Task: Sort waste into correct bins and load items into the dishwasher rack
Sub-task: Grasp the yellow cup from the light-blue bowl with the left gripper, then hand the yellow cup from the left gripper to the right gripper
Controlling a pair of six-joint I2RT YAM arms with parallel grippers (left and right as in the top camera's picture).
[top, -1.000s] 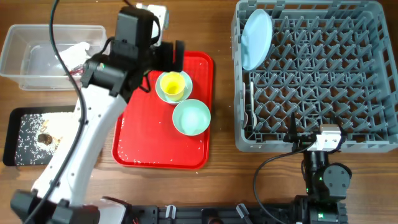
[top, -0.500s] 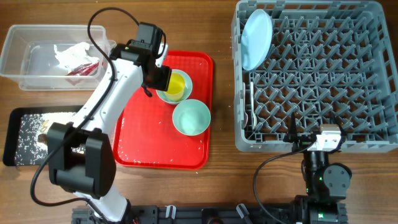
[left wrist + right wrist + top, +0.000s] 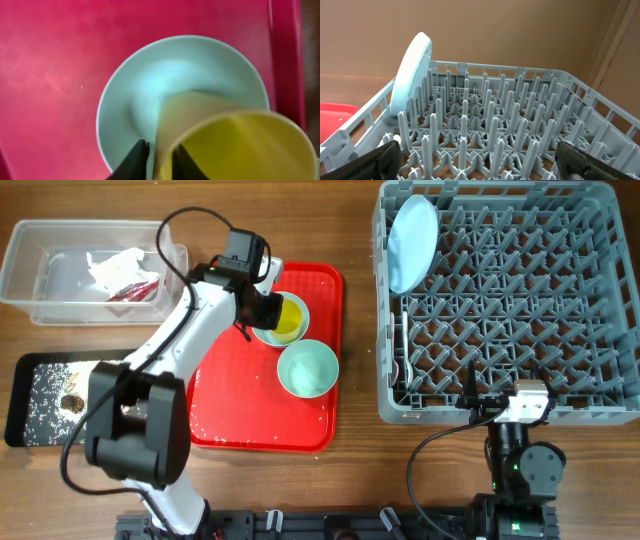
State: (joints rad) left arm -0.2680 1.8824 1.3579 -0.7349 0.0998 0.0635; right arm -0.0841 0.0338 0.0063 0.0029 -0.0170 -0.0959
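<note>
The right gripper grabs the yellow cup by its base [image 3: 287,333] next, opposite the held rim, to load it with its opening first into the rack [image 3: 385,410].
On the red tray [image 3: 240,412] a small yellow cup [image 3: 285,318] [image 3: 235,145] stands inside a small pale blue bowl [image 3: 272,339] [image 3: 165,75]. My left gripper [image 3: 262,308] [image 3: 160,146] is shut on the cup's left rim, one finger inside the cup and one outside. A mint green bowl [image 3: 307,368] sits just below them on the tray. A pale blue plate [image 3: 412,242] [image 3: 410,70] stands on edge at the far left of the grey dishwasher rack [image 3: 385,410] [image 3: 470,125]. My right gripper [image 3: 503,383] [image 3: 482,165] hangs open at the rack's near wall, holding nothing.
At the far left, a clear tub [image 3: 40,280] holds a crumpled white napkin [image 3: 115,265] and a red wrapper [image 3: 135,292]. Below it, a black tray [image 3: 20,395] carries white crumbs [image 3: 48,388] and a brown scrap [image 3: 72,403].
My left arm moved almost straight down to the yellow cup and its jaws closed on the rim. The right arm has not moved.
</note>
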